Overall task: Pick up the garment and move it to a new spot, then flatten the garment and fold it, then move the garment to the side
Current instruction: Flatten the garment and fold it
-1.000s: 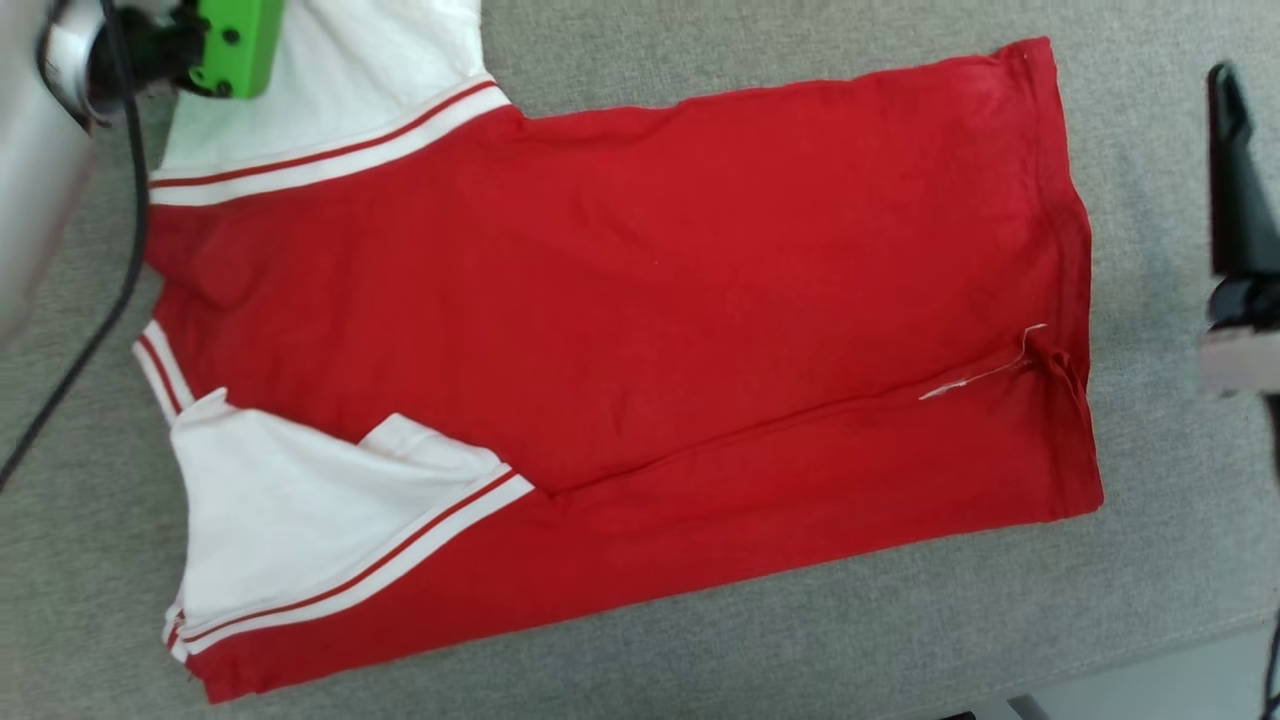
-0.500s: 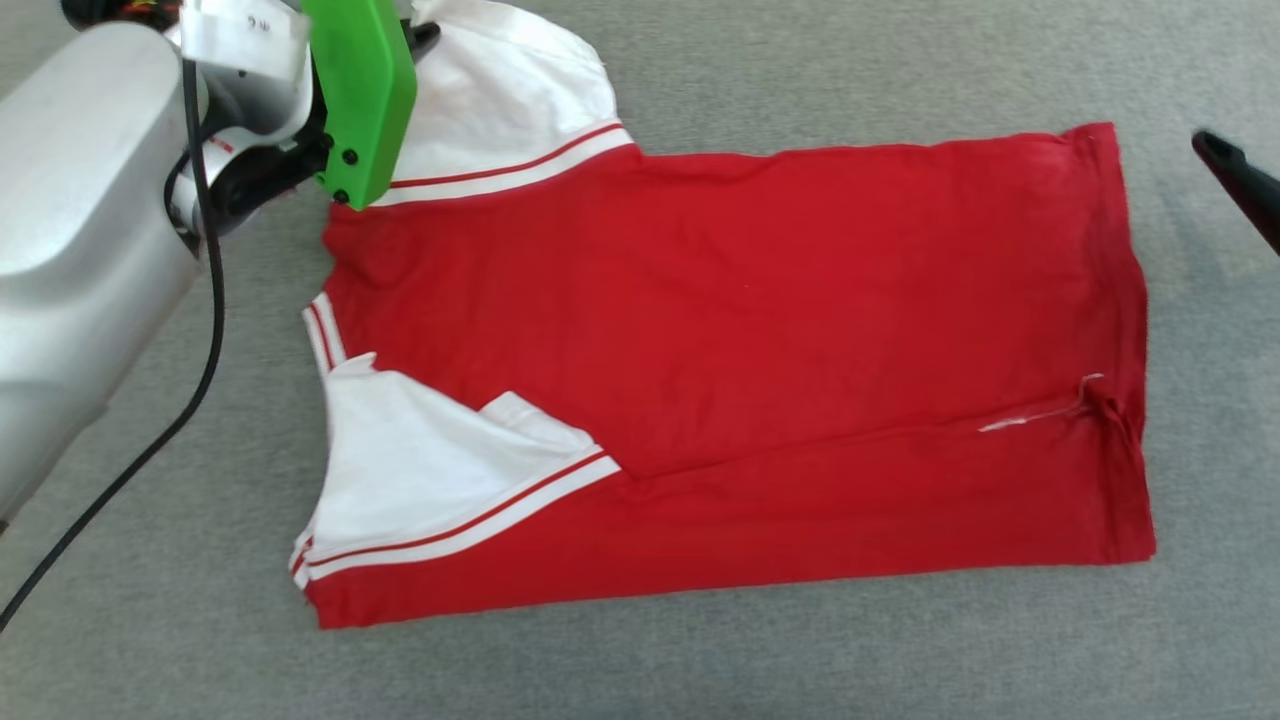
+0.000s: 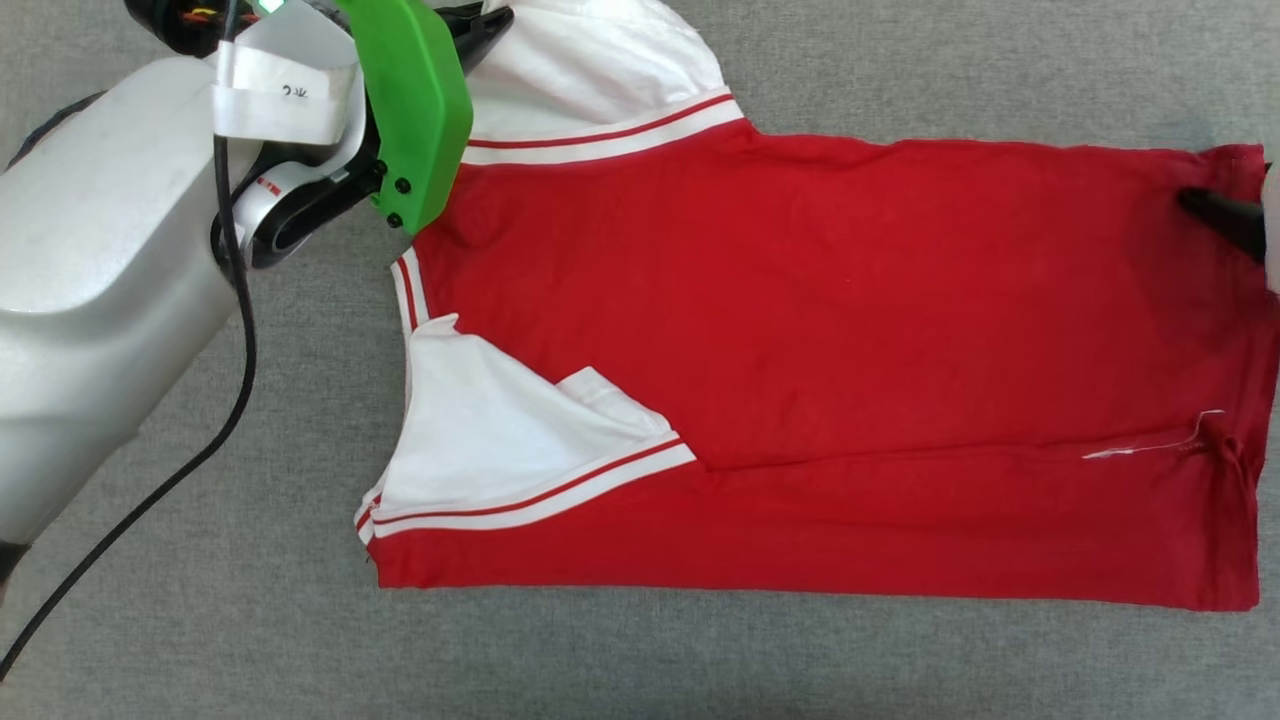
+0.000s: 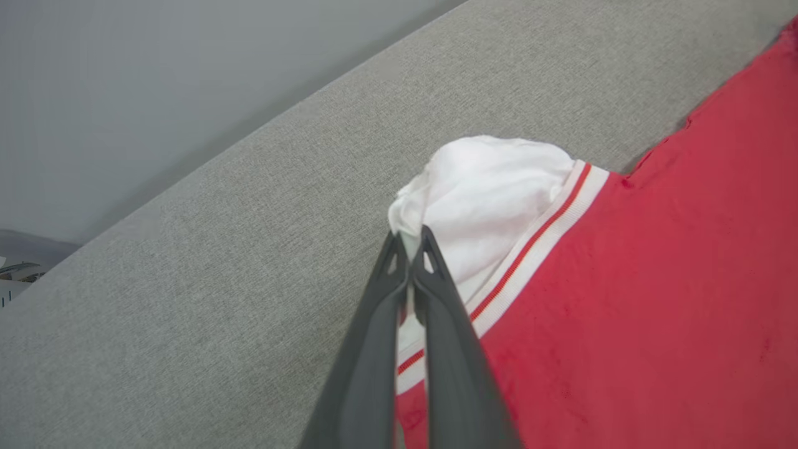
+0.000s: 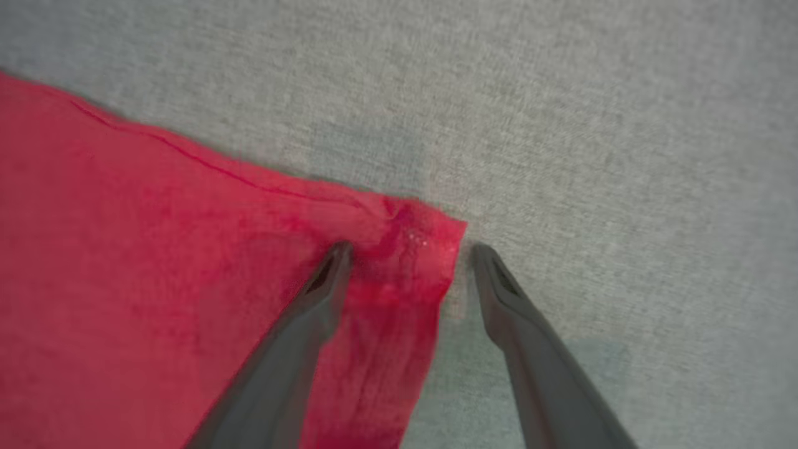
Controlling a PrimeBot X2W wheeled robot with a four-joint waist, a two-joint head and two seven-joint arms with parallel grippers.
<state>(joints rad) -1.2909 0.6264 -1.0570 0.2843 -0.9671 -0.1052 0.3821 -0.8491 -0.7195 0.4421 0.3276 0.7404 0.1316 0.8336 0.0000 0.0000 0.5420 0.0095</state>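
Observation:
I need to pick up the shirt by its red hem corner (image 3: 1245, 166) with my right gripper next. Then I can fold the shirt over its tucked-in white sleeve (image 3: 510, 426).
The garment (image 3: 820, 340) is a red shirt with white sleeves and red-and-white striped trim, lying with its near side folded over on grey fabric with its plain side up. My left gripper (image 4: 409, 240) is shut on the bunched edge of the far white sleeve (image 4: 492, 193); in the head view that gripper (image 3: 490, 25) sits at the top left behind a green housing. My right gripper (image 5: 408, 249) is open, its fingers straddling the garment's far hem corner (image 5: 424, 240), one finger over the red cloth and the other on the grey surface. One dark right fingertip (image 3: 1215, 212) shows at the right edge.
A grey woven surface (image 3: 200, 620) lies under and around the shirt. My pale left forearm (image 3: 90, 290) and a black cable (image 3: 200, 450) cross the left side. A white label thread (image 3: 1150, 445) lies near the hem. A grey wall (image 4: 156, 81) rises beyond the surface's edge.
The head camera has shifted, so the shirt sits further right in the picture. My left gripper has closed fully on the far sleeve. The right fingertip now reaches the hem corner.

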